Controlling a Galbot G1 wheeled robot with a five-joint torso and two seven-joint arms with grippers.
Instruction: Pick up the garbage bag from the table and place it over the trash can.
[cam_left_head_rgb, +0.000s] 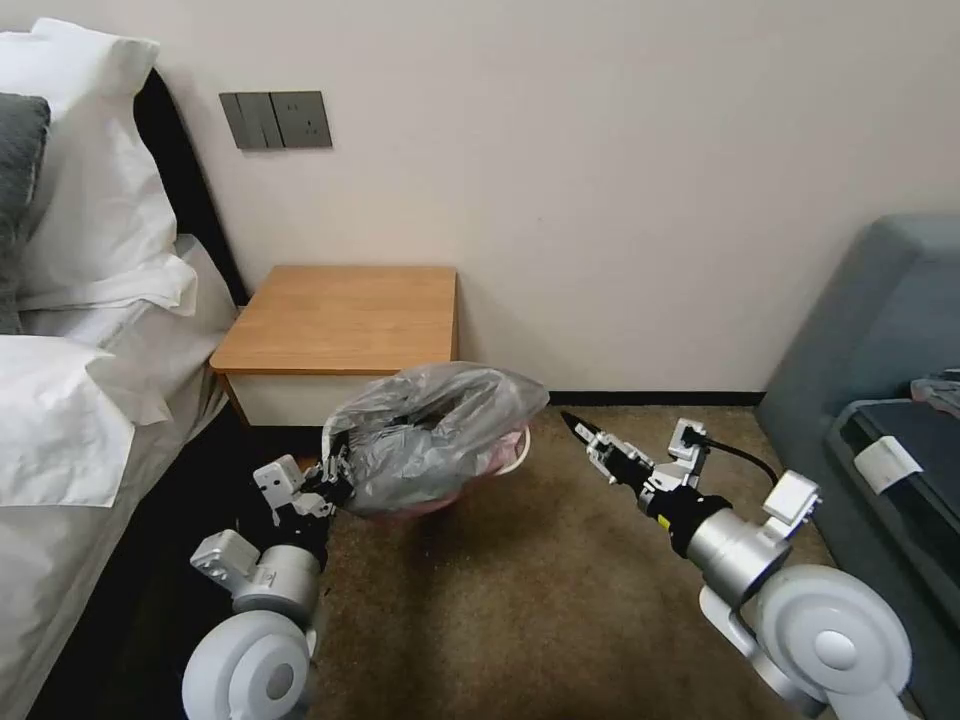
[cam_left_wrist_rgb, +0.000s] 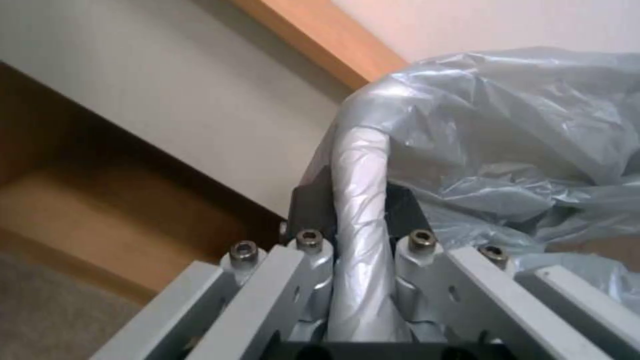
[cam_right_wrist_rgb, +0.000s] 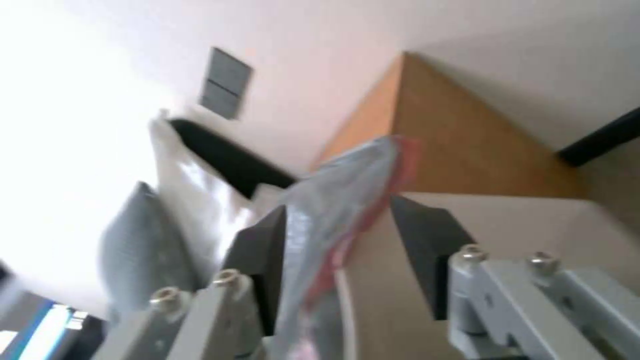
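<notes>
The garbage bag needs to go over the trash can, so my right gripper needs to grab the bag by its pink edge next.
The garbage bag (cam_left_head_rgb: 432, 440), crinkly grey plastic with a pink edge, billows over the trash can, whose white rim (cam_left_head_rgb: 519, 452) peeks out at the bag's right side on the carpet. My left gripper (cam_left_head_rgb: 337, 484) is shut on the bag's left edge; in the left wrist view the white rim, covered by the bag (cam_left_wrist_rgb: 360, 165), is pinched between its black fingers (cam_left_wrist_rgb: 310, 207). My right gripper (cam_left_head_rgb: 573, 421) hovers just right of the bag, open. In the right wrist view a strip of the bag (cam_right_wrist_rgb: 333, 220) runs between its spread fingers (cam_right_wrist_rgb: 427, 250). The table (cam_left_head_rgb: 340, 315) stands bare behind the can.
A bed with white pillows (cam_left_head_rgb: 90, 250) lies along the left. A grey sofa (cam_left_head_rgb: 880, 330) stands at the right. A switch plate (cam_left_head_rgb: 276, 120) is on the wall. Brown carpet (cam_left_head_rgb: 500, 600) stretches between my arms.
</notes>
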